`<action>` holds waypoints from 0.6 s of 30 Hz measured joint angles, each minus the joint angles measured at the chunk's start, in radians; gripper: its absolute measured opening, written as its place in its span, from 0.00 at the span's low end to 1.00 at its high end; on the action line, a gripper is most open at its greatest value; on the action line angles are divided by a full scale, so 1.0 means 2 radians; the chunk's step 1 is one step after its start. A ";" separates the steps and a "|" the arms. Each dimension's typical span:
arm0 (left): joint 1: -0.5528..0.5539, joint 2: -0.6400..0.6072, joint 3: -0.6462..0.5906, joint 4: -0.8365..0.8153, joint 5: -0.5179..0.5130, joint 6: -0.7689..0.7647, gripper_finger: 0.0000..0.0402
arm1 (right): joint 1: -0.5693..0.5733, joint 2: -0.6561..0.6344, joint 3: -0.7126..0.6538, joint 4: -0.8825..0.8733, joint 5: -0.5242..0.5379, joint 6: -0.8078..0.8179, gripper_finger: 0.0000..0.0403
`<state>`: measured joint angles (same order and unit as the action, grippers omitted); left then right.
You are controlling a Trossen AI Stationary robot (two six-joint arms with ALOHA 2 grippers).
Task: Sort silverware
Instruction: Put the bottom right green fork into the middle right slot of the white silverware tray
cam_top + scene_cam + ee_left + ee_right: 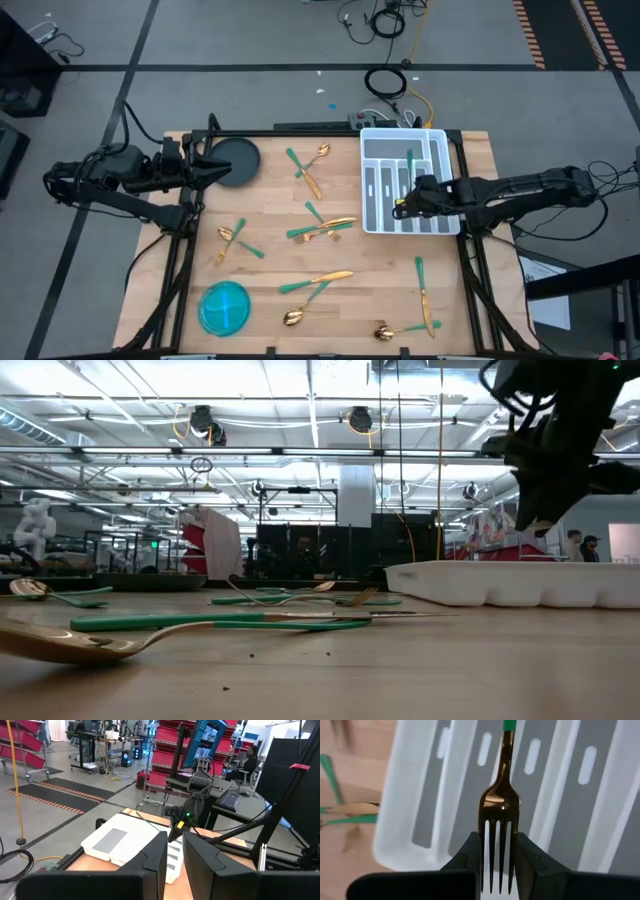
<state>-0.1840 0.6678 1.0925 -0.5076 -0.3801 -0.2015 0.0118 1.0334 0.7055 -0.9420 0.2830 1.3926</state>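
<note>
The gold fork [500, 802] hangs above, across a divider of the tray, in the right wrist view. My right gripper keeps holding it until it is in the tray's section [530, 757].
My right gripper [499, 870] is over the white compartmented tray [440, 140], shut on a gold fork [501, 795]. The fork's teal handle [410, 160] runs toward the tray's far end, over a grey-floored compartment. Other gold and teal silverware lies flat on the wooden table: near the far edge [310, 172], in the middle [320, 230], to the left [235, 242], and toward the near edge [315, 285] [425, 295]. My left gripper [222, 165] waits at the table's far left, beside a dark round plate [240, 158], its fingers close together. My right gripper pinches the fork by its tines [499, 845], which sit between the two fingers [470, 855]. The gold neck and teal handle [508, 724] stick out beyond the fingertips, along the tray's compartment. I cannot tell whether the handle rests in the tray.
A round blue bowl [225, 307] stands near the table's near left corner. In the low view the tray [510, 582] sits to the right, with silverware [220, 622] lying in the foreground. Cables lie on the floor beyond the table's far edge.
</note>
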 joint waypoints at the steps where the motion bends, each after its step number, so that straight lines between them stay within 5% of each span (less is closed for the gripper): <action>1: 0.000 0.000 0.000 0.000 0.000 0.001 0.17 | -0.006 0.005 0.000 0.001 -0.003 -0.011 0.09; 18: 0.000 0.000 0.000 -0.002 0.000 0.000 0.17 | -0.046 0.039 -0.029 0.055 -0.043 -0.084 0.10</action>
<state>-0.1837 0.6674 1.0924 -0.5117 -0.3801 -0.2016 -0.0803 1.1106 0.6480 -0.8313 0.1966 1.2256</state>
